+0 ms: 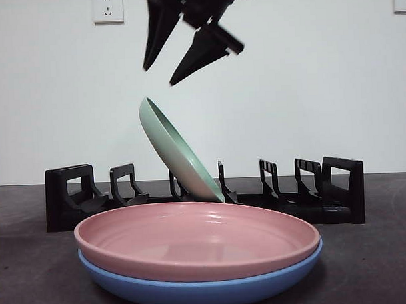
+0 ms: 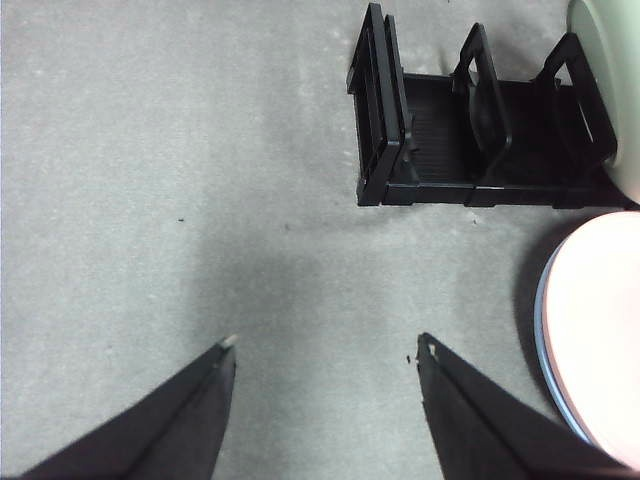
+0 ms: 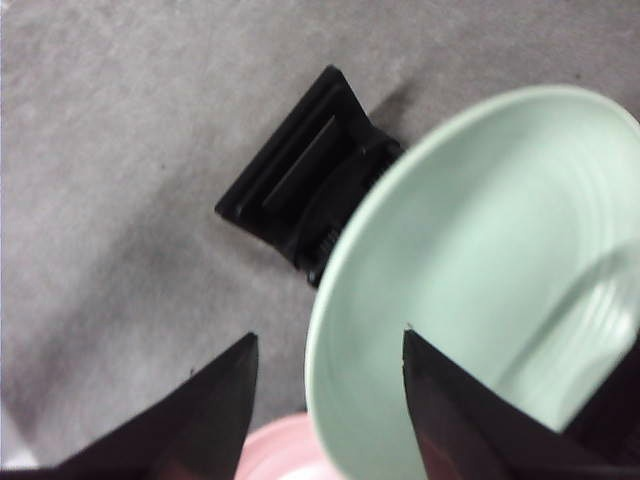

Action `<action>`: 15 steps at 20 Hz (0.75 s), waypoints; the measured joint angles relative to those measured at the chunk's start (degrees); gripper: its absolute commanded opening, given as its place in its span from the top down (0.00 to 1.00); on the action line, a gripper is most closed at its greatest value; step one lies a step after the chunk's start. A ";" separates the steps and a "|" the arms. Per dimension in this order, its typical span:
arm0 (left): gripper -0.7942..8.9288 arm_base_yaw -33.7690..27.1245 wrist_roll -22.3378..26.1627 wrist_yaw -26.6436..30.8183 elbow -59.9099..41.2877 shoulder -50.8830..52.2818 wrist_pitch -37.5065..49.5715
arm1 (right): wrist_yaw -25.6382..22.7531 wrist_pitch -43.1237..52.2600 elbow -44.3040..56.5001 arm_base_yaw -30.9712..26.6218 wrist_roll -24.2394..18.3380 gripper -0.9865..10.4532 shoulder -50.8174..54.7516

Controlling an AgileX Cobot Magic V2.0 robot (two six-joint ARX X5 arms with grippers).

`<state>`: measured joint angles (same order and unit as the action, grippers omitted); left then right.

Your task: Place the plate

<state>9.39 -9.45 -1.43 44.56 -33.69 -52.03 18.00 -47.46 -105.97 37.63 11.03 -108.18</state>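
Note:
The right gripper pinches the plate by its upper rim [image 1: 146,104] above the rack's bars next, since the green plate's lower edge sits between them.
A pale green plate [image 1: 180,153] stands tilted in a slot of the black dish rack [image 1: 71,196], leaning left. My right gripper [image 1: 160,76] hangs open just above the plate's upper rim, not touching it. In the right wrist view the green plate [image 3: 480,230] fills the far side, with its rim between the open jaws of the right gripper [image 3: 329,335], and the rack's end [image 3: 300,180] lies beyond. My left gripper [image 2: 326,341] is open and empty over bare table, short of the rack's end [image 2: 440,150].
A pink plate [image 1: 199,239] lies stacked on a blue plate [image 1: 194,292] in front of the rack. Both show in the left wrist view, the pink plate [image 2: 600,320] and the blue rim [image 2: 543,320]. Wall outlets [image 1: 108,7] sit behind.

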 measured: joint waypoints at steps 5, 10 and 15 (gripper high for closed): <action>0.62 0.00 0.74 0.02 0.00 0.02 0.09 | -0.04 -0.48 -3.04 0.31 1.27 0.72 -4.98; 0.62 0.00 1.16 0.22 0.00 0.02 0.61 | -0.02 0.52 -3.08 1.25 1.44 0.72 -6.99; 0.62 0.00 1.16 0.24 0.00 0.02 0.59 | -0.24 0.57 -3.08 1.90 1.46 0.84 -7.17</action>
<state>9.39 -8.29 -1.19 44.56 -33.67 -51.44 17.76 -46.89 -109.06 39.53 12.49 -115.35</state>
